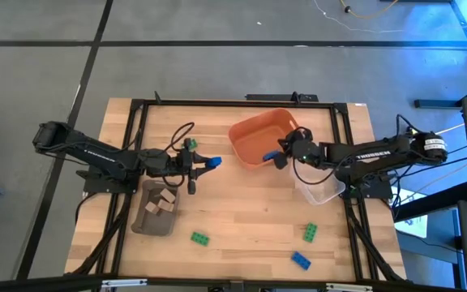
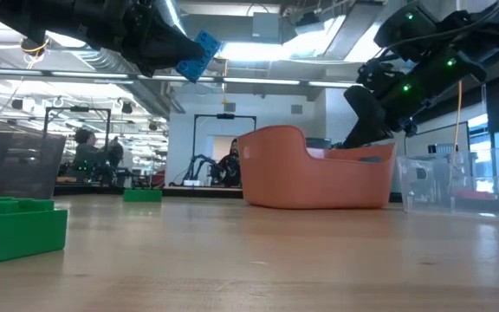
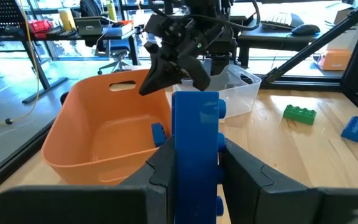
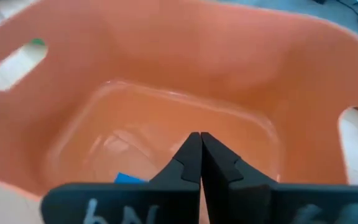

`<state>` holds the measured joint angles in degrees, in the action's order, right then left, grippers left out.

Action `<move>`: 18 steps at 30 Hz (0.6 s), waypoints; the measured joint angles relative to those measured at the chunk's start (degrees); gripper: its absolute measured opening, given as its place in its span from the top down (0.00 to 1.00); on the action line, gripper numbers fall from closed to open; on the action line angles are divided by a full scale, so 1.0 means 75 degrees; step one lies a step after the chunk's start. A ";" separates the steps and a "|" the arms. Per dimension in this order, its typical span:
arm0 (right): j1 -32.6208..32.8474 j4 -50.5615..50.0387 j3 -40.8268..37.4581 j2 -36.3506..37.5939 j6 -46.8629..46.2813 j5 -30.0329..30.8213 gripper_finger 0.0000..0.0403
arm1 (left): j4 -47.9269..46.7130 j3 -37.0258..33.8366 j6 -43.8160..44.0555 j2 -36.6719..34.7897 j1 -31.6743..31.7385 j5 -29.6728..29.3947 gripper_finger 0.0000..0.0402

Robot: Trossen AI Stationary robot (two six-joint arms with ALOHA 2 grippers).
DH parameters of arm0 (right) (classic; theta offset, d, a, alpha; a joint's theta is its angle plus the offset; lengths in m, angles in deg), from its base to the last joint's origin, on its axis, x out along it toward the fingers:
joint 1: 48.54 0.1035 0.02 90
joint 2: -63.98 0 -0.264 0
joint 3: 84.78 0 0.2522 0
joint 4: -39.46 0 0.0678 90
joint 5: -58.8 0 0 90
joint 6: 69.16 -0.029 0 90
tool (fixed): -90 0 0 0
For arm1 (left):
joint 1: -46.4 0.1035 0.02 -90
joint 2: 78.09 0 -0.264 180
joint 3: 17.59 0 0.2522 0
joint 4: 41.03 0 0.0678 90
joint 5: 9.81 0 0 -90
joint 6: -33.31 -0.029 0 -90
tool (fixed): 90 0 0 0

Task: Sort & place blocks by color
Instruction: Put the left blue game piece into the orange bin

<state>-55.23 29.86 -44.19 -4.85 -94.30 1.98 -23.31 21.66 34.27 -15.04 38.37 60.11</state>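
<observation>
I need to move the blue block toward the orange bin before my left gripper lets it go, because it hangs short of the bin's near rim.
My left gripper (image 1: 201, 165) hovers over the table left of the orange bin (image 1: 259, 136), shut on a blue studded block (image 3: 196, 155), also seen as the blue block (image 2: 199, 54) high in the low view. My right gripper (image 4: 200, 155) is shut and empty, its tips inside the orange bin (image 4: 166, 93) at the bin's right wall. Another blue block (image 4: 129, 178) lies on the bin's floor. Two green blocks (image 1: 199, 238) (image 1: 310, 233) and a blue block (image 1: 300, 259) lie on the table near its front edge. Tan blocks (image 1: 165, 203) lie in the grey-brown tray (image 1: 146, 221). My left gripper pinches the blue block by its studded top and its underside, one finger (image 3: 160, 171) on each side. The fingers come in roughly level from the table's left. The block is lifted clear of the table and sticks out beyond the fingertips, toward the orange bin.
A clear plastic bin (image 1: 321, 190) stands right of the orange bin, under my right arm. A black frame (image 1: 136, 113) borders the wooden tabletop. Bare wood lies between the tray and the clear bin. People and desks show in the room behind.
</observation>
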 joint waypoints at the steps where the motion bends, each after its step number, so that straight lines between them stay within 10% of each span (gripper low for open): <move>1: -0.0031 0.0011 0.0000 0.0077 0.0011 0.0016 1.00 | 0.0002 0.0000 -0.0001 0.0000 0.0000 0.0000 0.79; 18: -0.2041 -0.1595 0.0003 0.1327 -0.0549 0.0347 1.00 | 0.0003 0.0000 0.0025 0.0000 0.0003 0.0000 0.79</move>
<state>-70.54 17.90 -44.17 5.11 -98.42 4.58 -23.29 21.66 34.46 -15.04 38.39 60.11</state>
